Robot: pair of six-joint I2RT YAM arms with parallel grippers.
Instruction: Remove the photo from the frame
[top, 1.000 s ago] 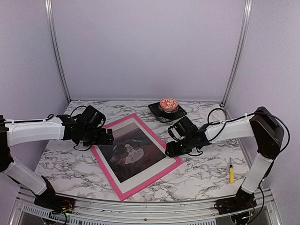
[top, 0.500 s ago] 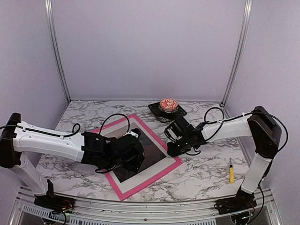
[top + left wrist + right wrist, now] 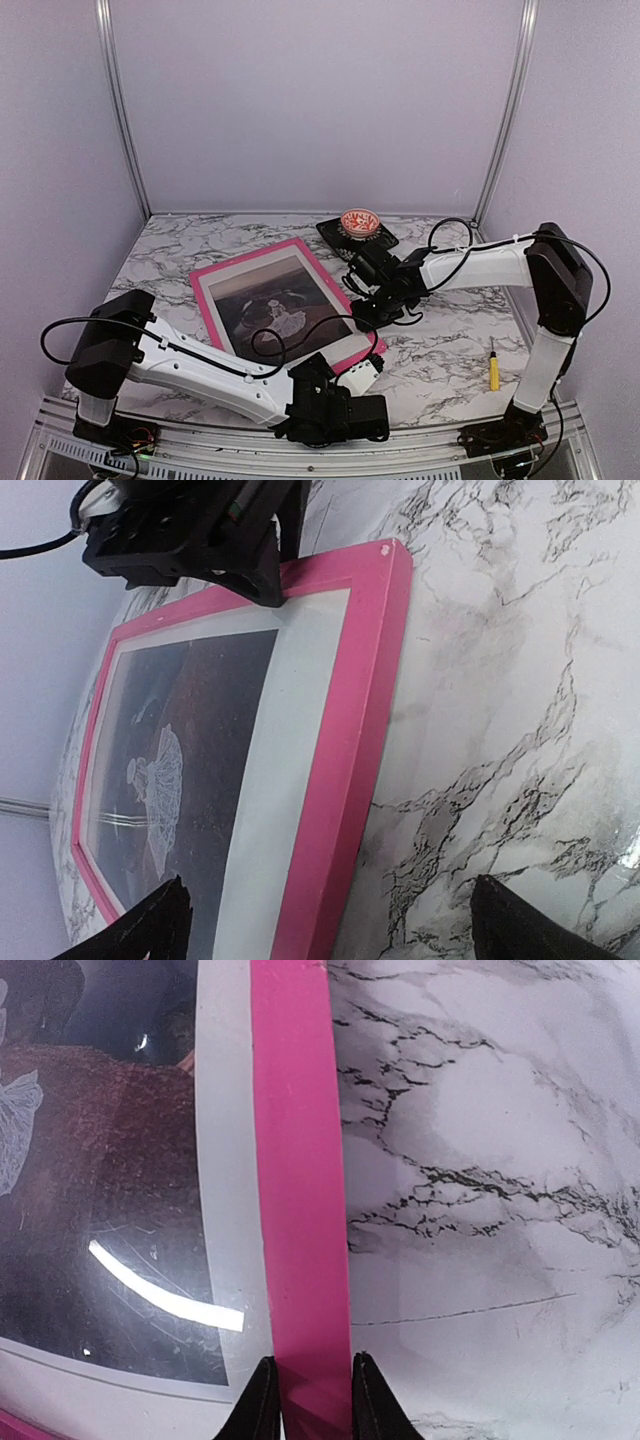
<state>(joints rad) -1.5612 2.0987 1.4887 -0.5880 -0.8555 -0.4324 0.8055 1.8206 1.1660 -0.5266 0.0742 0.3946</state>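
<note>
The pink-bordered frame should be held by its near border in my left gripper next, so the frame can be turned over and its back opened for the photo (image 3: 275, 310).
The frame (image 3: 245, 258), large with a bright pink border, lies on the marble table with the photo (image 3: 275, 310) in it, a dark brown scene with a white-dressed figure and white margins. My right gripper (image 3: 366, 306) is at the frame's right edge. In the right wrist view it (image 3: 312, 1402) is shut on the pink border (image 3: 300, 1160), one finger on each side. My left gripper (image 3: 362, 374) is low at the frame's near right corner. It (image 3: 335, 942) stands wide open, its fingertips (image 3: 150, 930) straddling the border (image 3: 350, 760) without touching it. The photo (image 3: 170, 760) shows under glare.
A red-and-white patterned bowl (image 3: 360, 222) sits on a black tray (image 3: 335, 233) at the back, just behind the right arm. A yellow screwdriver (image 3: 493, 370) lies at the front right. My left arm's long white link (image 3: 200, 365) stretches across the frame's near side.
My left arm has swung from the frame's left side round to its near right corner. The right gripper has closed on the right border. The frame has shifted toward the back.
</note>
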